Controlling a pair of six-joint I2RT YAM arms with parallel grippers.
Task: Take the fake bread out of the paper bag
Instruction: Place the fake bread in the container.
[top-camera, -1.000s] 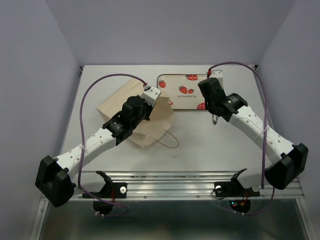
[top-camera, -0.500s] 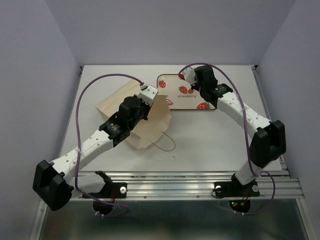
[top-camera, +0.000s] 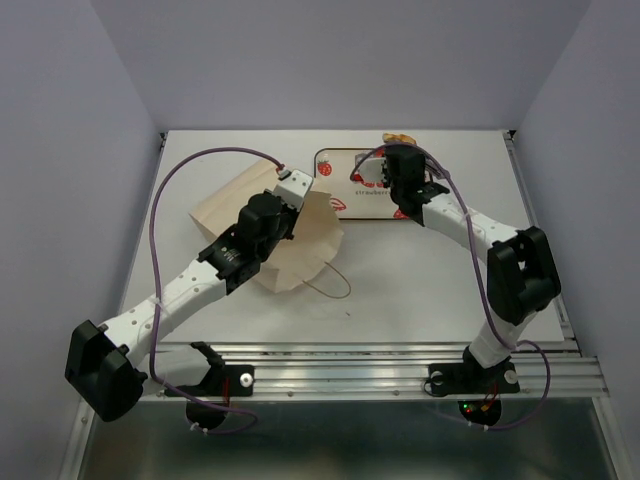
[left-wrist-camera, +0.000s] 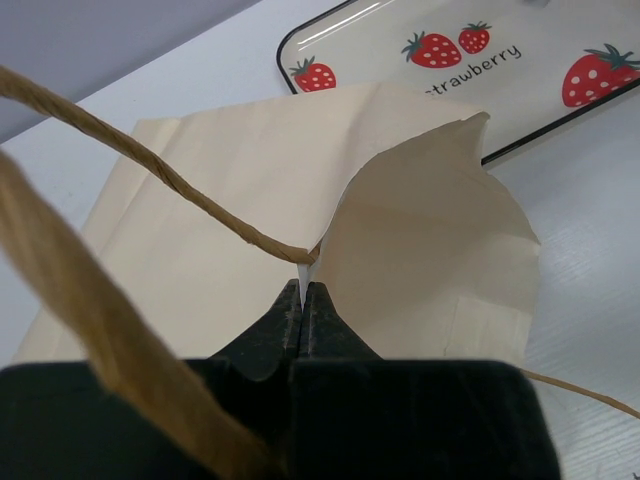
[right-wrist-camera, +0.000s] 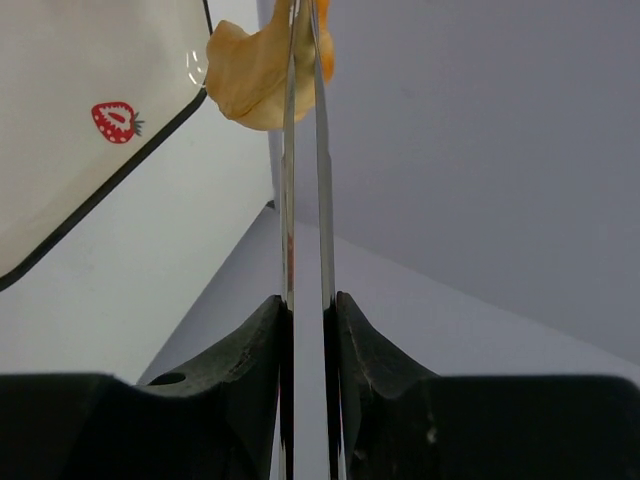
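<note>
The bread piece hangs too high above the tray for me to open now; my right gripper should lower it about 9 cm toward the tray and move it about 2 cm to the right first, then let go.
The paper bag (top-camera: 240, 205) lies on its side at the left middle of the table, its mouth toward the tray. My left gripper (top-camera: 300, 192) is shut on the bag's upper rim (left-wrist-camera: 400, 170) and holds the flap raised; the jaws (left-wrist-camera: 303, 292) pinch the paper edge. My right gripper (top-camera: 399, 142) holds long thin metal tongs (right-wrist-camera: 290, 150). They are shut on one golden fake bread piece (right-wrist-camera: 255, 75), which shows beyond the tray's far edge (top-camera: 398, 137). The other bread pieces are hidden.
The cream strawberry tray (top-camera: 340, 165) lies at the back centre, next to the bag's mouth; it also shows in the wrist views (left-wrist-camera: 560, 60) (right-wrist-camera: 60, 70). A string handle (top-camera: 335, 285) loops onto the table in front of the bag. The back wall is close behind the right gripper.
My right arm has swung from the right middle of the table to the tray's far edge, and the bread piece now shows at the tips of its tongs. The left arm has barely moved.
</note>
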